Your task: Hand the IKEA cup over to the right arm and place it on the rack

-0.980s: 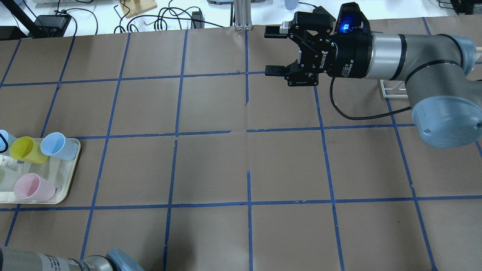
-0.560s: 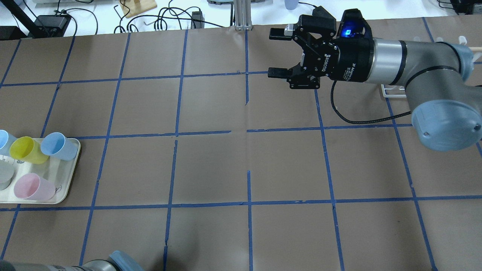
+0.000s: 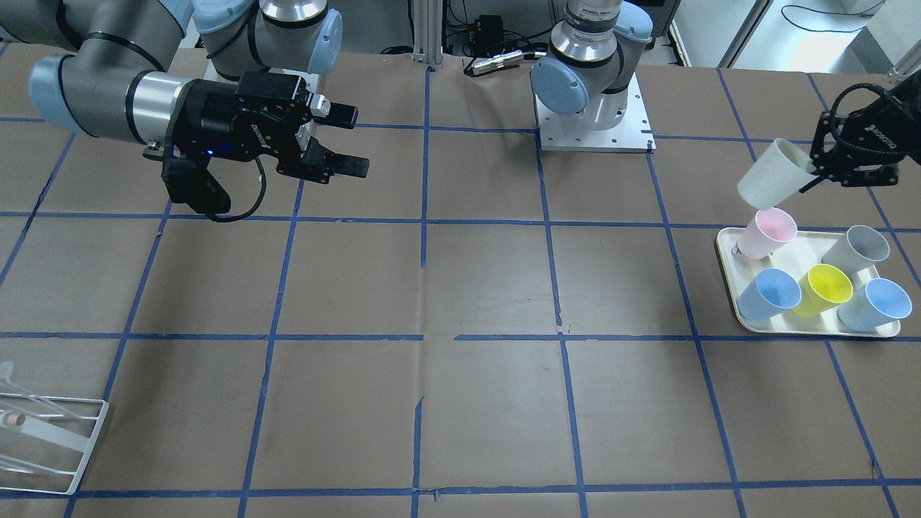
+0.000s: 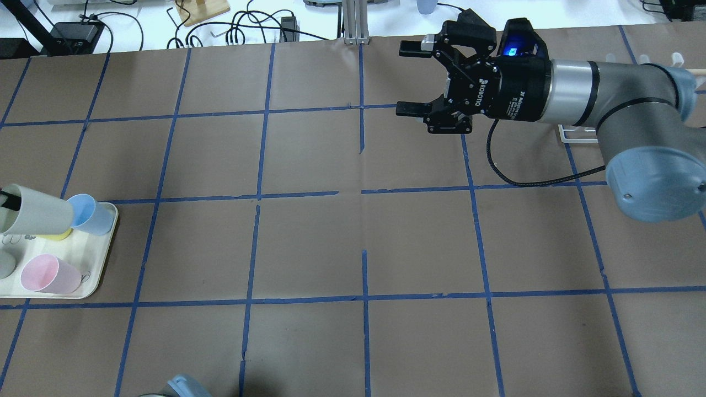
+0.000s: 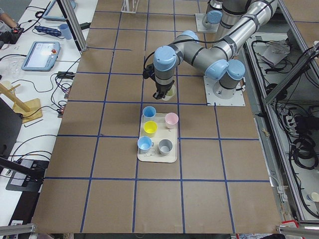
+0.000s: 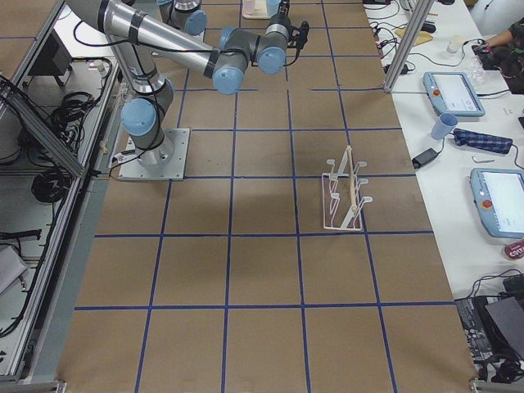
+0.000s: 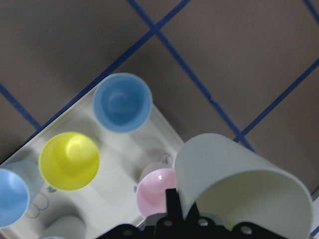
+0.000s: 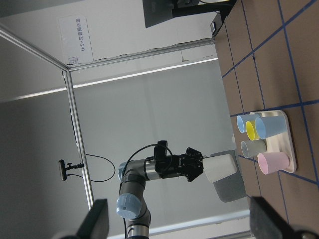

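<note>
I should next use my right gripper to take hold of the off-white IKEA cup by its bottom end and carry it over to the rack.
The off-white IKEA cup hangs tilted in the air above the cream tray, held by its rim in my left gripper, which is shut on it. The cup also shows at the left edge of the overhead view, and large in the left wrist view. My right gripper is open and empty, held sideways over the table's far middle, far from the cup. The white wire rack stands on the table in front of the right arm; one end shows in the front view.
On the tray lie a pink cup, a grey cup, a yellow cup and two blue cups. Brown paper with a blue tape grid covers the table. Cables and a wooden stand lie beyond its far edge.
The off-white cup has come into the overhead view at the left edge, raised over the tray and covering the yellow cup. The right gripper has drifted slightly right, still open.
</note>
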Controlling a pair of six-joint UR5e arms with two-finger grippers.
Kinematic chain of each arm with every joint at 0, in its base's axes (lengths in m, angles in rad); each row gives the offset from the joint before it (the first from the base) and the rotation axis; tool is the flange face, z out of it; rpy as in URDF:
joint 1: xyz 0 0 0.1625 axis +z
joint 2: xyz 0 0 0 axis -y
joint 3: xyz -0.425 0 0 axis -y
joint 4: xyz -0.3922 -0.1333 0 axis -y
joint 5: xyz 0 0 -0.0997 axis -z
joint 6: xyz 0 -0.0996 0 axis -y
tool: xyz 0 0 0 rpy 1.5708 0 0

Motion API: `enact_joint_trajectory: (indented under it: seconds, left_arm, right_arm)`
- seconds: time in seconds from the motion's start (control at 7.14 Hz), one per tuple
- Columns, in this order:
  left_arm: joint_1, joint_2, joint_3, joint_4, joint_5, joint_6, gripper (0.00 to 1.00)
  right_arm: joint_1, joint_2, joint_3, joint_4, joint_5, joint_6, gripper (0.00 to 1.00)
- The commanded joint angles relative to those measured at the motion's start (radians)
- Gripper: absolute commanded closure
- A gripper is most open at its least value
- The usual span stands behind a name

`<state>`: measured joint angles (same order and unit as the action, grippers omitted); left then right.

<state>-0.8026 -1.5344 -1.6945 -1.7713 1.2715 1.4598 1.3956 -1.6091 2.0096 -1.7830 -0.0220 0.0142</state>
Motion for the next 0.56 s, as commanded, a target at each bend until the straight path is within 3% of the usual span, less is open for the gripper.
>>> enact_joint_trajectory:
  seconds: [0.0,0.42]
  left_arm:
    - [-0.097,0.051,-0.011,-0.245,-0.299,-0.149,1.0]
    - [-0.247,0.039,-0.071,-0.318,-0.692,-0.398,1.0]
  right_arm:
    - [0.022,-0.014,0.003,0.001,-0.03,0.069,0.0]
    - [0.031,-0.035,0.001,0.001,-0.033,0.086,0.0]
